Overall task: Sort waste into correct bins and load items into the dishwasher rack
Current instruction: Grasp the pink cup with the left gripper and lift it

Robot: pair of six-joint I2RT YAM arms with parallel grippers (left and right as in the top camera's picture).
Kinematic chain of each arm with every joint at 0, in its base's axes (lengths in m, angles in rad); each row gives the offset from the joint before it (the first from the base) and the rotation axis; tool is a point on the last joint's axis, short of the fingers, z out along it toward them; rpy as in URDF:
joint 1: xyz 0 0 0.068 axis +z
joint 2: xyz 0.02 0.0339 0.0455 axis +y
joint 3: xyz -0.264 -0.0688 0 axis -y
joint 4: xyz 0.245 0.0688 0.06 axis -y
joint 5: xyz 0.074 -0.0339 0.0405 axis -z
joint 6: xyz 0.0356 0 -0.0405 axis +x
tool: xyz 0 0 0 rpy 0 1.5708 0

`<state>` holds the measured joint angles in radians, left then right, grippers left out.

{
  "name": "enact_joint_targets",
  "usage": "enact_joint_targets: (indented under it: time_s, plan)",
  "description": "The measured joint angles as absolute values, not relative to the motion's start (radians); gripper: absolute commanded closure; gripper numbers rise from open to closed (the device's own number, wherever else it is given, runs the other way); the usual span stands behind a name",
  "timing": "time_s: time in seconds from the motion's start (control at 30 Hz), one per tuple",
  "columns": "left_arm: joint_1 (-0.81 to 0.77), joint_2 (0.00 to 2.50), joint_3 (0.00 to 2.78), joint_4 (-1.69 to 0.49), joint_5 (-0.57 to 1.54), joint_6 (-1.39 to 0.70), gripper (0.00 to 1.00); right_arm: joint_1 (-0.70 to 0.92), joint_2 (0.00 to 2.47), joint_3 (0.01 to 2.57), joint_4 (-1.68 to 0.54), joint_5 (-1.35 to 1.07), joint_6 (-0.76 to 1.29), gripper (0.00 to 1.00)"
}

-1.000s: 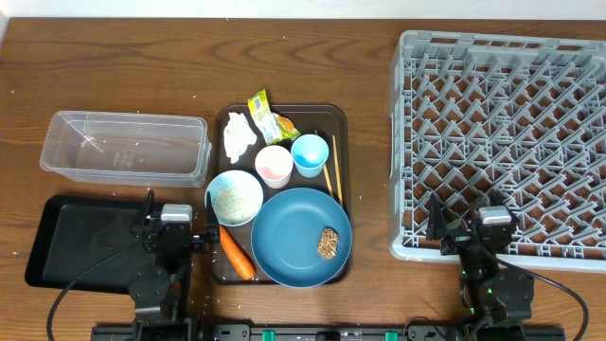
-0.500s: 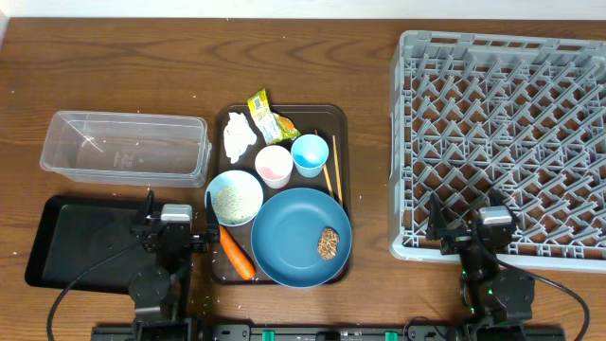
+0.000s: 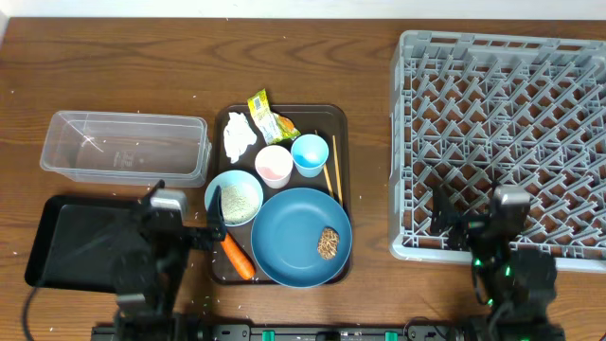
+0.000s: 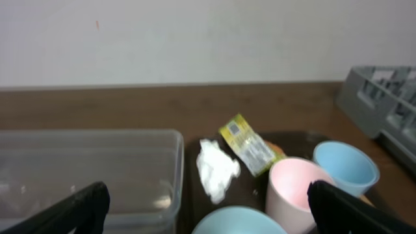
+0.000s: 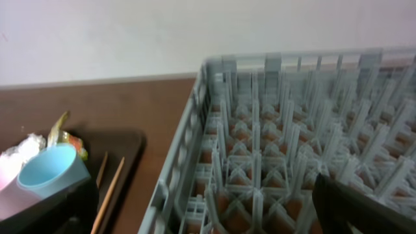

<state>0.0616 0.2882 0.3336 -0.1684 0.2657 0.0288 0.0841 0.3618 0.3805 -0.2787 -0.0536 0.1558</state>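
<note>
My left gripper should next take hold of the pink-lined cup by its rim (image 3: 271,174), so the cup's body stays free for handing over to load the rack (image 3: 502,114).
On the dark brown serving tray (image 3: 337,119) lie a yellow-green wrapper (image 3: 268,116), white tissue (image 3: 239,134), pink-lined cup (image 3: 274,166), blue-lined cup (image 3: 310,153), chopsticks (image 3: 331,166), a pale blue bowl (image 3: 235,197) holding rice, a carrot (image 3: 236,254) and a blue plate (image 3: 294,237) bearing a brown lump (image 3: 329,242). My left gripper (image 3: 187,203) is open and empty, one finger at the bowl's left rim. My right gripper (image 3: 469,216) is open and empty over the front edge of the grey rack (image 3: 502,114). The left wrist view shows the tissue (image 4: 216,170), wrapper (image 4: 247,145) and both cups.
The clear tub (image 3: 123,147) stands left of the serving tray, and the black tray (image 3: 66,242) lies in front of it under my left arm. The right wrist view shows the rack (image 5: 273,130), chopsticks (image 5: 107,188) and blue-lined cup (image 5: 52,170).
Both arms have risen and look larger from above. The left gripper has shifted right toward the bowl. The right gripper has shifted slightly right over the rack's front edge.
</note>
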Motion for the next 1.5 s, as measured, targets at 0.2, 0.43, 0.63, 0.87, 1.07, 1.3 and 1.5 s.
enact_joint_targets:
  time_s: [0.2, 0.43, 0.63, 0.87, 1.07, 1.3, 1.5]
  plan:
    - [0.062, 0.674, 0.733, -0.509, 0.312, -0.004, 0.02, 0.084, 0.773, 0.799, -0.588, -0.066, 0.188, 0.01]
    - [0.055, 1.126, 1.243, -0.975, 0.391, -0.015, 0.02, 0.084, 1.205, 1.308, -0.932, -0.148, 0.195, 0.01]
    - [0.05, 1.285, 1.369, -0.995, 0.461, -0.056, 0.02, 0.084, 1.356, 1.451, -0.994, -0.226, 0.194, 0.06]
    - [-0.022, 1.422, 1.374, -0.96, 0.444, -0.083, 0.17, 0.084, 1.409, 1.452, -1.024, -0.245, 0.199, 0.01]
    - [-0.173, 1.589, 1.375, -0.96, 0.258, -0.119, 0.33, 0.084, 1.446, 1.452, -1.034, -0.248, 0.199, 0.01]
    - [-0.221, 1.753, 1.375, -0.921, 0.172, -0.214, 0.43, 0.084, 1.46, 1.452, -1.063, -0.249, 0.199, 0.01]
    - [-0.221, 1.876, 1.375, -0.862, 0.189, -0.245, 0.65, 0.084, 1.46, 1.452, -1.063, -0.249, 0.199, 0.01]
